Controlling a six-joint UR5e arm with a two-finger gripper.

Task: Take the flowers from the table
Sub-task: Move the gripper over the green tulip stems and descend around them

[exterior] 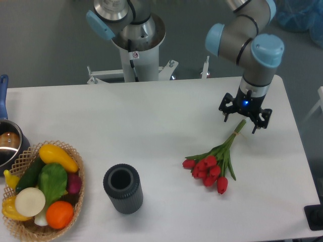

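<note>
I should next pick up the flowers (pixel 212 166) with my gripper by their gathered stem ends, because the thin petals of the red heads would get crushed.
The flowers (pixel 212 166) are a small bunch of red tulips with green stems, lying on the white table (pixel 151 126) at the right. Their heads point toward the front and the pale stem ends toward the back right. My gripper (pixel 244 121) hangs directly over the stem ends, open, with one finger on each side of the stems. The tip of the stems is visible just in front of the gripper body. Nothing is held.
A dark ribbed cylinder cup (pixel 122 188) stands at the front centre. A wicker basket (pixel 75 199) of vegetables sits at the front left, with a metal pot (pixel 7 143) behind it. The robot base (pixel 136 45) stands behind the table's back edge.
</note>
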